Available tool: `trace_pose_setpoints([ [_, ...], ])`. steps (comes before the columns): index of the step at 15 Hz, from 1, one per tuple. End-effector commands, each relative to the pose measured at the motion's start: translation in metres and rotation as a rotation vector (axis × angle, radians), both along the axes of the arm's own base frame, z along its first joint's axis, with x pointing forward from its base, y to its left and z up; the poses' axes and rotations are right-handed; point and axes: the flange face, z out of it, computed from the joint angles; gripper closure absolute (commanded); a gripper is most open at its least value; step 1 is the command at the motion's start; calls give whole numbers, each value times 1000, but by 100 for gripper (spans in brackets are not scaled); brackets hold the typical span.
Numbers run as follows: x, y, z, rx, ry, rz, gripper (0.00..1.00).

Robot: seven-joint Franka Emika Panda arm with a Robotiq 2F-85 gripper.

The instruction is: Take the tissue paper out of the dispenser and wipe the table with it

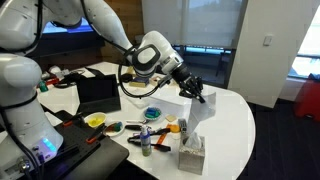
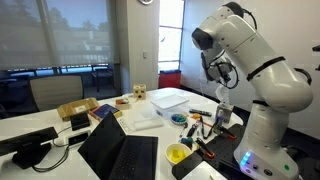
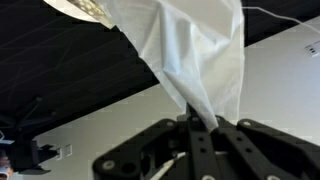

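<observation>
I need to keep holding the tissue paper in my gripper for now, because its lower end hangs over the dispenser's top. I should lower my gripper about 9 cm and move it about 4 cm to the right first, then let go of the tissue paper.
My gripper [image 1: 196,92] is shut on the white tissue paper [image 1: 201,118], which hangs from the fingers down toward the grey cube dispenser [image 1: 192,155] on the white table [image 1: 236,118]. I cannot tell whether its lower end is free of the slot. In the wrist view the sheet [image 3: 195,50] spreads out from the closed jaws [image 3: 200,124], with the dark floor and pale wall behind. In an exterior view the gripper [image 2: 222,86] holds the tissue [image 2: 224,104] above the table's right part.
An open laptop [image 1: 98,92] [image 2: 120,150], a white bowl of yellow pieces [image 1: 95,120], a patterned bowl of blue and green pieces, a spray bottle, a small jar and utensils [image 1: 146,140] crowd the table near the dispenser. A clear bin [image 2: 170,98] and a wooden block [image 2: 139,92] stand farther off.
</observation>
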Motion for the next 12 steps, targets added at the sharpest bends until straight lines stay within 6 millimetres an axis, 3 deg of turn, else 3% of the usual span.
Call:
trace_pose_setpoints([
  [1, 21, -33, -35, -64, 1, -109, 100],
  [5, 45, -51, -51, -90, 22, -189, 100],
  [12, 67, -42, -90, -83, 99, -224, 100],
])
